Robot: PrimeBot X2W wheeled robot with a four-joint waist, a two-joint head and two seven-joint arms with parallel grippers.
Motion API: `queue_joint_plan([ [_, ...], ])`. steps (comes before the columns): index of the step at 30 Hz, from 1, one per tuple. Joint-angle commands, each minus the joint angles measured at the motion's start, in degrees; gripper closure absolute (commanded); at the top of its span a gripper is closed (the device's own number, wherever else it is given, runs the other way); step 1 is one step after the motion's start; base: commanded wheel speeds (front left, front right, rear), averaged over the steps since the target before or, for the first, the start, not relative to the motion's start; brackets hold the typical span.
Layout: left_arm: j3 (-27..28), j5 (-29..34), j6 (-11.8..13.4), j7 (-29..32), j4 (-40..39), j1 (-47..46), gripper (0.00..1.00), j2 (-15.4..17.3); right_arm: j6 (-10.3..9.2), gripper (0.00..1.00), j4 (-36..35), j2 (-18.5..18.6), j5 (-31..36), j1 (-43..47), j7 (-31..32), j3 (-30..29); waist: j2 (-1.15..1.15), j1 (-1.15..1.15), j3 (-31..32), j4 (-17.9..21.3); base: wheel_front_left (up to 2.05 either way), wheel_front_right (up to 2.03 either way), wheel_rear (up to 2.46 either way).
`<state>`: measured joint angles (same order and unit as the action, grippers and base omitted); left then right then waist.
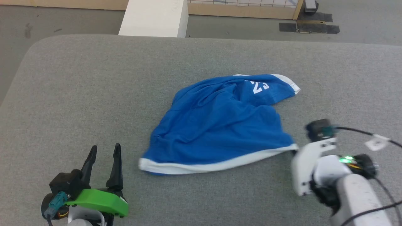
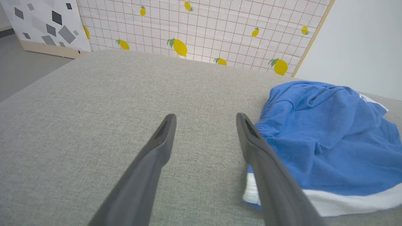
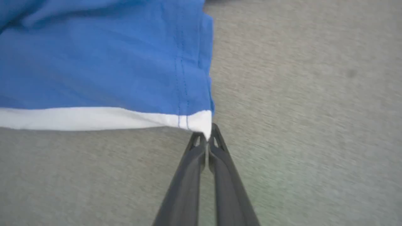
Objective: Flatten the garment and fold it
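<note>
The blue cloth [image 1: 199, 122] lies in loose folds and only its edge sticks out. My left gripper will next grab the shorts by the free white hem corner [image 1: 143, 164].
The garment [image 1: 220, 125], bright blue shorts with a white hem band and a white number on the far leg, lies crumpled in the middle of the grey padded table [image 1: 94, 94]. My right gripper [image 3: 205, 133] is shut on the white corner of the garment's [image 3: 100, 69] hem, at the cloth's near right end; in the head view the right gripper [image 1: 294, 151] sits at that corner, its fingers mostly hidden by the white wrist. My left gripper [image 1: 105, 153] stands open at the lower left, a little left of the hem's other end. In the left wrist view the left gripper [image 2: 205, 121] points past the garment [image 2: 326, 138].
The table's far edge meets a grey floor with a white block [image 1: 154, 17] and dark mats [image 1: 309, 26] behind it. A lemon-patterned panel [image 2: 204, 28] stands beyond the table in the left wrist view. Bare grey padding spreads left and right of the cloth.
</note>
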<state>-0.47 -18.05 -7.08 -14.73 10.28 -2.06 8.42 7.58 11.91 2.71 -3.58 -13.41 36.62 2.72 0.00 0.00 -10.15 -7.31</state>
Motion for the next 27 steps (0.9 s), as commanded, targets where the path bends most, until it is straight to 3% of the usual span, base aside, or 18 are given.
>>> queue_joint_plan([
  [1, -0.06, 0.48, -0.38, -0.27, 0.01, -0.90, 0.00, 0.00, -0.09, 1.00, -0.96, 0.17, 1.74, 1.07, 0.55, -3.04, 0.00, 0.00, 0.19, 0.18, 0.00, 0.00, 0.00],
  [5, -0.39, 0.22, -0.39, -0.27, -0.12, -0.66, 0.00, 0.37, -0.09, 1.00, -2.58, 0.17, 5.95, 2.57, 2.76, -12.05, 0.00, 0.00, 0.16, 0.53, 0.00, 0.00, 0.00],
  [8, -0.71, -0.11, -0.39, -0.27, 0.13, -0.54, 0.00, 0.70, -0.09, 1.00, -2.10, 0.17, 5.57, 3.43, 4.00, -15.96, 0.00, 0.00, 0.08, 0.78, 0.00, 0.00, 0.00],
  [9, -0.81, -0.20, -0.40, -0.27, 0.29, -0.49, 0.00, 0.77, -0.09, 0.37, -2.01, 0.17, 4.81, 3.52, 3.60, -16.86, 0.00, 0.00, 0.24, 0.87, 0.00, 0.00, 0.00],
  [10, -0.95, -0.30, -0.40, -0.27, 0.46, -0.44, 0.00, 0.87, -0.09, 0.00, -2.07, 0.17, 3.46, 3.49, 2.76, -17.50, 0.00, 0.00, 0.35, 0.90, 0.00, 0.00, 0.00],
  [18, -5.31, -2.82, -0.40, 1.52, -0.91, -0.19, 0.00, 0.39, -0.09, 0.00, -5.25, 0.17, -8.86, 7.33, -9.78, -24.70, 0.00, 0.00, 3.13, 0.66, 0.00, 0.00, 0.00],
  [24, -16.25, -9.23, -0.30, 18.40, -6.80, -0.20, 0.00, 0.77, -0.09, 0.00, -5.40, 0.17, -10.50, 10.82, -13.34, -26.84, 0.00, 0.00, 3.68, 1.16, 0.00, 0.00, 0.00],
  [27, -17.63, -9.96, 2.50, 27.59, -7.67, -0.05, 0.00, 0.79, -0.09, 0.00, -5.22, 0.17, -10.73, 10.96, -13.65, -26.12, 0.00, 0.00, 3.40, 1.96, 0.00, 0.00, 0.00],
])
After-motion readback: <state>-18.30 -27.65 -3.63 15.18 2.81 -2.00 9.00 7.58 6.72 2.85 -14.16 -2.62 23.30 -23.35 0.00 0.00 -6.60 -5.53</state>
